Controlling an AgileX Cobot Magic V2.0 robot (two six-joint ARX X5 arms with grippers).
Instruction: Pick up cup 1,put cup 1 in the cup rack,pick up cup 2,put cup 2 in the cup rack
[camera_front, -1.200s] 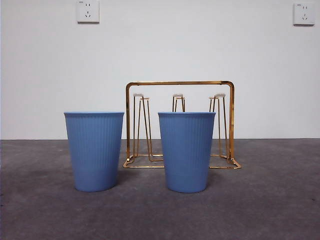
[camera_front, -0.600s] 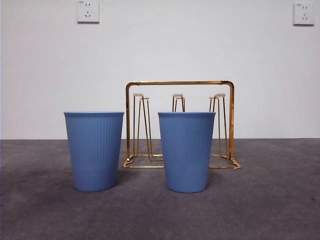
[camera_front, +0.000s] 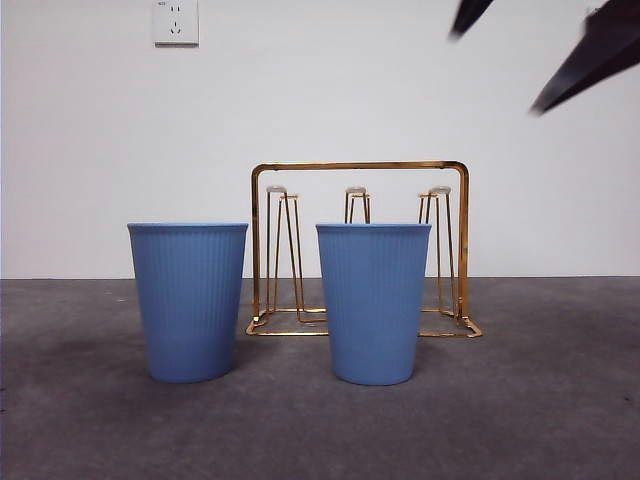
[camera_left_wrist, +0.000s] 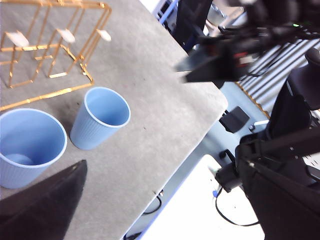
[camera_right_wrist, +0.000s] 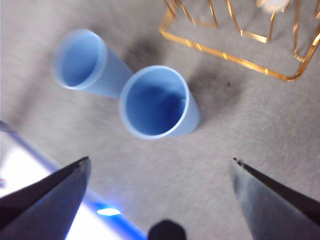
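Note:
The blue cup's open rim (camera_front: 373, 228) will stay free to slip over a rack peg, as my left gripper will grab the blue cup by its closed bottom end (camera_front: 372, 368).
Two blue ribbed cups stand upright on the grey table, one on the left (camera_front: 188, 300) and one on the right (camera_front: 373, 300). Nothing shows which is cup 1. Behind them stands the gold wire cup rack (camera_front: 360, 166) with nothing on its prongs. My right gripper (camera_front: 495, 72) hangs open high at the upper right, well above the cups. In the right wrist view it (camera_right_wrist: 160, 160) is open and holds nothing, with the nearer cup (camera_right_wrist: 155, 102) below it, the other cup (camera_right_wrist: 80, 60) beyond and the cup rack (camera_right_wrist: 240, 35) to one side. My left gripper (camera_left_wrist: 160, 165) waits open off to the side.
The table's edge (camera_left_wrist: 200, 135) runs close to the cups in the left wrist view, with floor, cables and dark equipment past it. The right arm (camera_left_wrist: 215, 62) hangs dark over that edge. Two wall sockets sit high on the white wall (camera_front: 175, 22).
The right gripper's black tips have come into the front view at the top right, where nothing showed before. Cups and rack have not moved.

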